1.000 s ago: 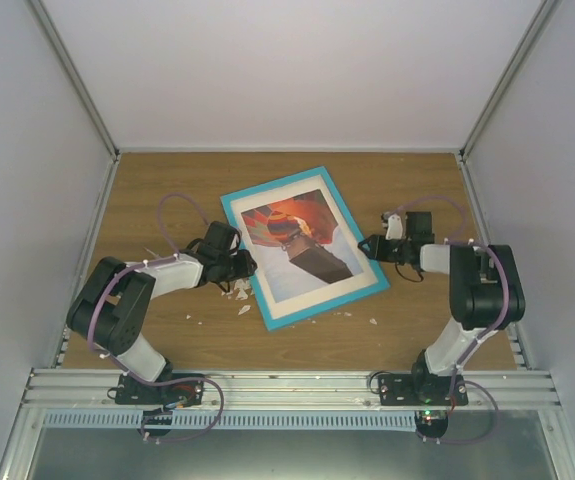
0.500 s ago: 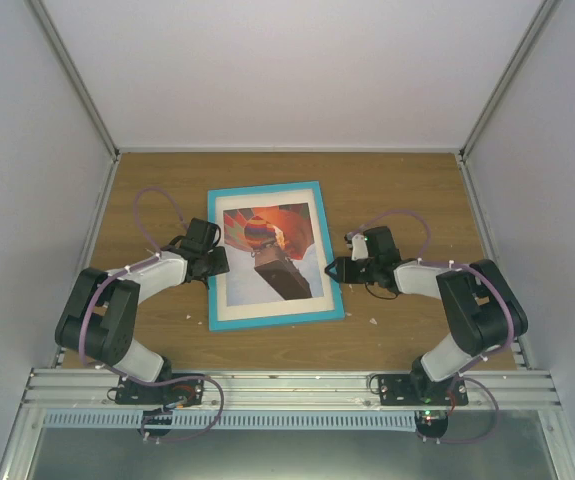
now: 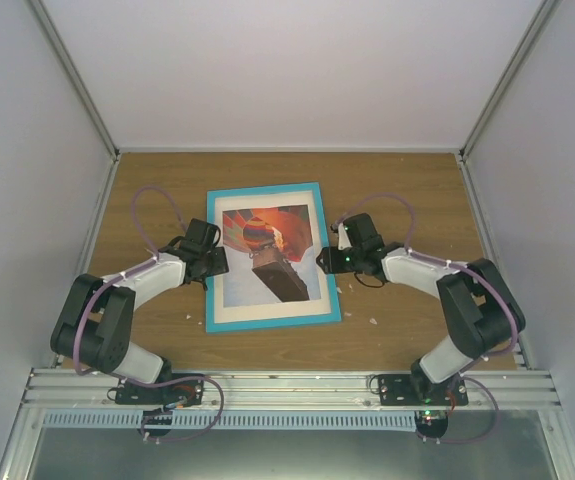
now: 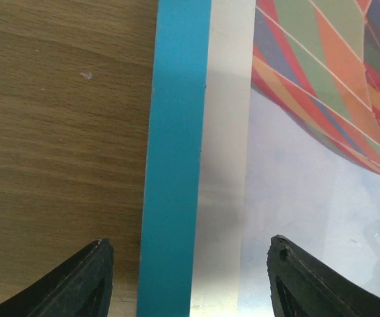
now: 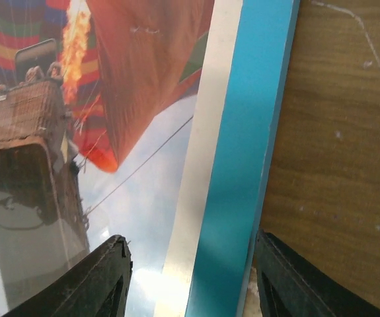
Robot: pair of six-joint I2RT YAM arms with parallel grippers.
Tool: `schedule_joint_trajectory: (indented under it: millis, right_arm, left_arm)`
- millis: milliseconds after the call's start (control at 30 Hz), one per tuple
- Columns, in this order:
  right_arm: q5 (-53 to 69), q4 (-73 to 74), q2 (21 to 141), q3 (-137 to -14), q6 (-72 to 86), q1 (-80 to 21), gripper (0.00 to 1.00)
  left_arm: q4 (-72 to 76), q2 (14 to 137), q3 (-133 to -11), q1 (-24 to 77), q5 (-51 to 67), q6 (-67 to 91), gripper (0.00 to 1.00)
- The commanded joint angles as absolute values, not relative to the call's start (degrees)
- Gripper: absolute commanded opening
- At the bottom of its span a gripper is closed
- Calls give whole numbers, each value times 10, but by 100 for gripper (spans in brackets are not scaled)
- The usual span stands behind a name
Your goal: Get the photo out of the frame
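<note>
My right gripper grips the turquoise frame (image 3: 264, 192) by its long side bar (image 3: 333, 286) next, so the matted photo stays free to separate.
The turquoise frame (image 3: 264, 192) lies face up, flat on the wooden table, with the balloon photo (image 3: 272, 255) inside a white mat. My left gripper (image 3: 214, 262) is open at the frame's left edge, its fingers either side of the turquoise rim (image 4: 173, 165) and mat. My right gripper (image 3: 324, 260) is open at the frame's right edge, one finger over the photo (image 5: 97, 125), the other beside the rim (image 5: 249, 172) over the table. Neither grips anything.
White enclosure walls surround the wooden table (image 3: 407, 190). Small white crumbs lie on the wood near the frame's lower right (image 3: 373, 321) and lower left. An aluminium rail (image 3: 287, 385) runs along the near edge by the arm bases.
The frame has turned from tilted to nearly square with the table and slid left. Both grippers have moved left with it; the right one has closed up to the frame's right edge.
</note>
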State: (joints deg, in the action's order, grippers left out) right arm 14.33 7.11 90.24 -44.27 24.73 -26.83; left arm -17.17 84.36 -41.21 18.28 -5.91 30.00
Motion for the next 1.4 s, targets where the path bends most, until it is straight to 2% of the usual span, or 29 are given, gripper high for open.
schedule_joint_trajectory:
  millis: [0, 167, 433, 800, 1067, 1367]
  right_arm:
    - [68, 109, 935, -479, 234, -287, 53]
    - [19, 129, 969, -511, 225, -298, 50]
    - [-20, 136, 1011, -535, 225, -311, 41]
    - [-17, 120, 990, -535, 246, -315, 16]
    - [-15, 111, 959, -536, 263, -315, 1]
    - [-22, 93, 932, -527, 272, -315, 1]
  left_arm:
    - [-171, 836, -406, 186, -88, 299, 65]
    - [-173, 845, -402, 186, -95, 296, 65]
    - [-162, 873, -399, 191, -86, 293, 62]
    - [-162, 865, -396, 198, -98, 297, 60]
    - [-166, 837, -395, 198, -98, 304, 66]
    - [-173, 811, -398, 198, -100, 311, 72]
